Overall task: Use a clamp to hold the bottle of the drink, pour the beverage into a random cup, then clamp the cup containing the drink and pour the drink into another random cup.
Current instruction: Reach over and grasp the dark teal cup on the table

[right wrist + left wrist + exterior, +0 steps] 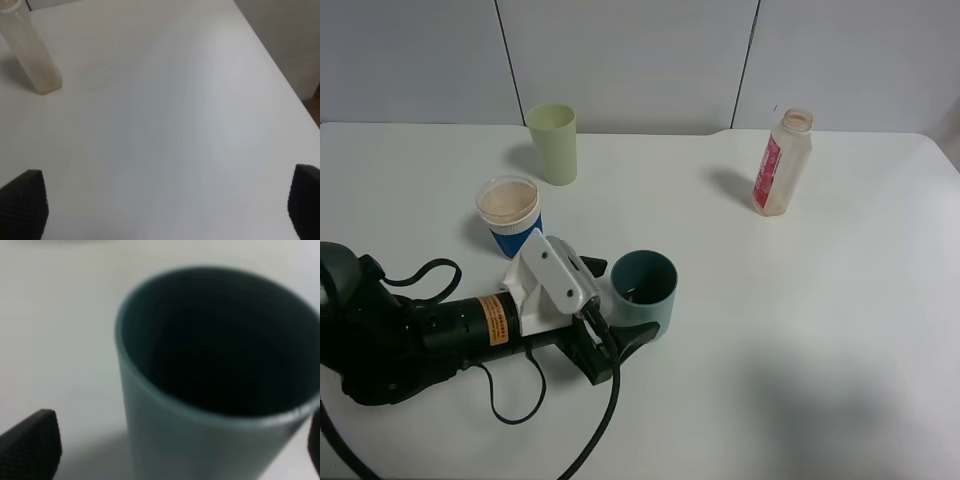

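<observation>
My left fingers reach only the teal cup's near side; they must move forward before closing.
The teal cup (645,290) stands upright near the table's middle, with a small dark patch of beverage (636,293) at its bottom. My left gripper (615,305) lies low beside it, open, one finger on each side of the cup. In the left wrist view the cup (200,430) fills the frame between the wide-apart fingertips (30,445), and a gap shows on the visible side. The bottle (782,163) with its pink label stands upright at the back right, capless. The right wrist view shows the bottle (32,55) far off and my right gripper (164,202) open over bare table.
A blue cup with a white rim (510,215) stands just behind the left arm. A pale yellow-green cup (553,143) stands further back. Black cables (520,400) trail from the left arm near the front edge. The white table (800,330) ends at the right.
</observation>
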Motion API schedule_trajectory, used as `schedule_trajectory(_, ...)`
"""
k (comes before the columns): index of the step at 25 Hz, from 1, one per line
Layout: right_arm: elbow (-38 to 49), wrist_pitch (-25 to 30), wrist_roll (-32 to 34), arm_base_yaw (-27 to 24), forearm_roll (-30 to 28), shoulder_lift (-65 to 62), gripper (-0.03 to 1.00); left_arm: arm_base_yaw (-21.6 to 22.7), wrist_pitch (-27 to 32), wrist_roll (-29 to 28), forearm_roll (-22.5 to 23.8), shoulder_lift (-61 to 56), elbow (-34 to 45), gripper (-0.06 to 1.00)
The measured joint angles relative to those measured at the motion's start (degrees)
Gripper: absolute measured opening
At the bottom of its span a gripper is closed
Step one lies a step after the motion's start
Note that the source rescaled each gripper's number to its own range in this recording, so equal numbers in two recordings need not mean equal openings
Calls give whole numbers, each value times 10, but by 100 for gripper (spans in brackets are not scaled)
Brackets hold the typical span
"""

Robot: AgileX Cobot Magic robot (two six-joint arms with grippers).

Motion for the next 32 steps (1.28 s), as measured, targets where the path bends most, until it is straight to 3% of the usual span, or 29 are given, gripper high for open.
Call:
schedule_trajectory(10,0,0,0,0,0,0,97,-52,-3,10,-38,26,-17,100)
schedule_trajectory(32,0,0,0,0,0,0,97,-53,-4,-10,-43,81,-93,100)
